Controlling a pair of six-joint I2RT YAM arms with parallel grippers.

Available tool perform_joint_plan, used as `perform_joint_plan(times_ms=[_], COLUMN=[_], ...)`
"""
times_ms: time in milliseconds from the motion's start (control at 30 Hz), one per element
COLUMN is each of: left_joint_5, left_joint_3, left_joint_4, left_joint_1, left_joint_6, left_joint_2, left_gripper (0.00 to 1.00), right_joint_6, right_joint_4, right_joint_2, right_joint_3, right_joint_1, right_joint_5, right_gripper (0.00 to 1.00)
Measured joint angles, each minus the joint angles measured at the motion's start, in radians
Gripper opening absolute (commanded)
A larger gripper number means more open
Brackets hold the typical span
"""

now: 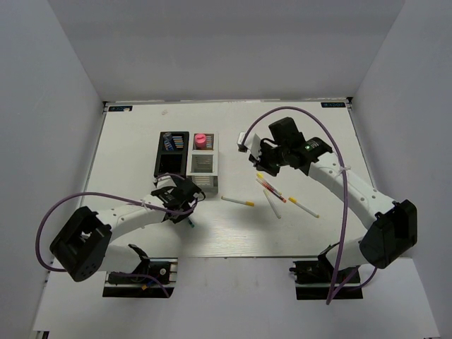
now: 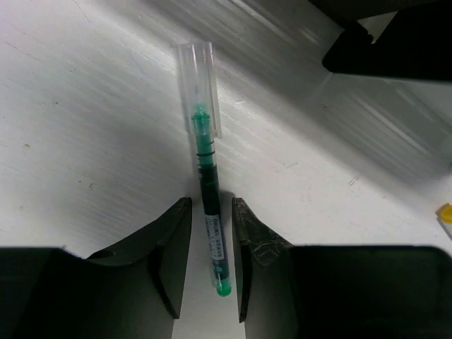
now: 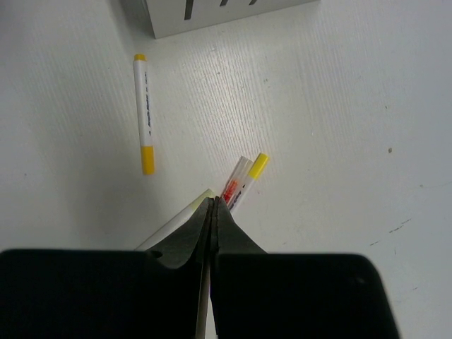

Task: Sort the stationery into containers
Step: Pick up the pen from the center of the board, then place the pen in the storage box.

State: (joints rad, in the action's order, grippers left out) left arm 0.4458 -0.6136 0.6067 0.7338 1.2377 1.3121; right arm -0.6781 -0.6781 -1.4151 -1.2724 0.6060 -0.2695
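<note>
My right gripper is closed and empty above the red pen point(image 1: 274, 193) point(image 3: 236, 185), so the pen would stay where it is if I lifted my gripper now.
The thin dark green pen point(image 2: 208, 198) lies flat on the table between the fingers of my left gripper point(image 2: 211, 205), which is open with a gap on each side of the pen. From above, the left gripper point(image 1: 185, 201) sits just in front of the black box point(image 1: 162, 157) and white box point(image 1: 210, 185). A pink marker point(image 1: 200, 141) stands in the white box, a blue-and-white tube point(image 1: 169, 143) in the black one. My right gripper point(image 3: 212, 203) is shut and empty, high over the red pen point(image 3: 236, 185) and a yellow-tipped stick point(image 3: 257, 167).
More white yellow-tipped sticks lie on the table: one point(image 1: 238, 201) right of the white box, also in the right wrist view point(image 3: 145, 113), and others point(image 1: 302, 206) further right. A dark object's corner point(image 2: 395, 42) shows beyond the green pen. The white box's corner point(image 3: 212, 14) is ahead.
</note>
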Motion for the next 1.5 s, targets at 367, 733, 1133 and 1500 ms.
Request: perform_joint_plan(times_ms=[367,733,1133,1500], left_joint_5=[0.026,-0.116,-0.179,0.322], left_joint_3=[0.007,0.063,-0.323,-0.372], left_joint_4=[-0.068,0.029,0.088,-0.024], left_joint_1=[0.006,0.071,0.086,0.033], left_joint_6=[0.014,-0.189,-0.509,-0.539], left_joint_2=[0.026,-0.258,-0.497,-0.234], left_gripper=[0.08,0.0,0.0,0.0], right_joint_6=[0.02,0.035,0.076,0.085], right_joint_4=[-0.001,0.004,0.052,0.071], right_joint_2=[0.013,0.025,0.034,0.085], right_joint_3=[0.018,0.068,0.114,0.16], right_joint_1=[-0.012,-0.037,-0.074,-0.101], right_joint_5=[-0.055,-0.104,-0.134,-0.139], right_gripper=[0.29,0.3,0.3,0.3])
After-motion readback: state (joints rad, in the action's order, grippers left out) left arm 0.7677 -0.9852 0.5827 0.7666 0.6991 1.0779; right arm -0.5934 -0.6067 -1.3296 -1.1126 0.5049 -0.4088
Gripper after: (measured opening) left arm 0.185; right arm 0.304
